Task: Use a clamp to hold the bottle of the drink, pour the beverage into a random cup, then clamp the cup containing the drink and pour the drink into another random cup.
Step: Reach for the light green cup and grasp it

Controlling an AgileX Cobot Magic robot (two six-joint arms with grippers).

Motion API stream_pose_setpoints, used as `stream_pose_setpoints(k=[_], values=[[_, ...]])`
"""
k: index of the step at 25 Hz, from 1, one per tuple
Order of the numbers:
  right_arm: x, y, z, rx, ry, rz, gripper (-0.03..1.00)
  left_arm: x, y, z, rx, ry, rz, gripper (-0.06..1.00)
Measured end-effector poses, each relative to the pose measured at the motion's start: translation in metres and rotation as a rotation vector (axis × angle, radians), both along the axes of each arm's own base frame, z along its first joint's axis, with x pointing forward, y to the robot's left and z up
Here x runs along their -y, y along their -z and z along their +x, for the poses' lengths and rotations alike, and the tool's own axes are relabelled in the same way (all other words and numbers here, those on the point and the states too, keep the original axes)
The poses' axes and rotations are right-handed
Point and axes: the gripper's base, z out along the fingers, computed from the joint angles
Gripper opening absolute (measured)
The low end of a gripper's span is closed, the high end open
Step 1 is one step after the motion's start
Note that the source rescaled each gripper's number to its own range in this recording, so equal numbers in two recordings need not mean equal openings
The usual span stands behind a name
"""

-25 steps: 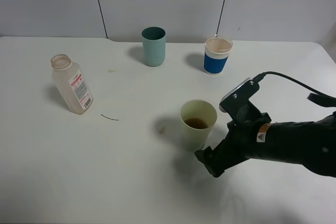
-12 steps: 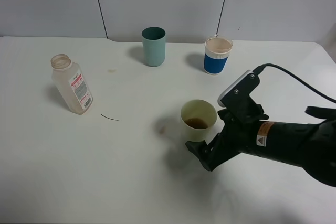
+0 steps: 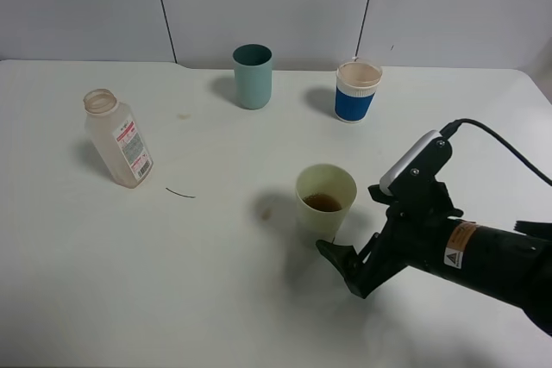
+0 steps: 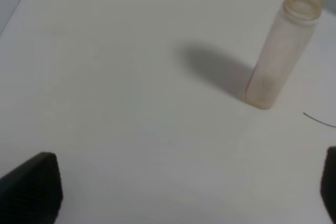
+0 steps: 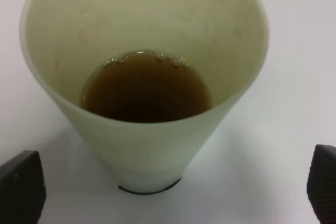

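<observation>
The right gripper isn't ready to close on the pale green cup's lower body (image 3: 316,226) (image 5: 147,153) yet. The cup's lower body is ahead of the gripper's fingers, so the gripper should first move forward.
A pale green cup (image 3: 326,204) with brown drink in it stands mid-table; the right wrist view shows it close up (image 5: 142,77). My right gripper (image 3: 341,265) is open and low just in front of the cup. In the right wrist view (image 5: 170,192) its fingertips (image 5: 21,187) stand wide on either side of the cup's base, not touching it. An uncapped clear plastic bottle (image 3: 118,139) stands upright at the left, also in the left wrist view (image 4: 278,51). My left gripper (image 4: 181,192) is open and empty, well away from the bottle, and out of the exterior view.
A teal cup (image 3: 253,76) and a blue-and-white paper cup (image 3: 357,90) stand at the back of the white table (image 3: 216,282). A thin dark line (image 3: 181,193) lies on the table right of the bottle.
My right arm first edged left toward the green cup, then shifted back right and slightly lower. The cup and the bottle have not moved.
</observation>
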Motion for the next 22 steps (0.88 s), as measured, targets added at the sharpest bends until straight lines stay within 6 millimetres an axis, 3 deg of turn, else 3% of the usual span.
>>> stream_pose_setpoints(k=[8, 14, 22], values=[[-0.007, 0.025, 0.007, 0.058, 0.003, 0.065, 1.00, 0.000, 0.000, 0.000, 0.000, 0.000, -0.001, 1.00], [-0.006, 0.047, 0.003, -0.013, -0.016, 0.018, 1.00, 0.000, 0.000, 0.000, 0.000, 0.000, -0.001, 1.00], [-0.005, 0.050, 0.002, -0.021, -0.017, 0.010, 1.00, 0.000, 0.000, 0.000, 0.000, 0.000, -0.001, 1.00]])
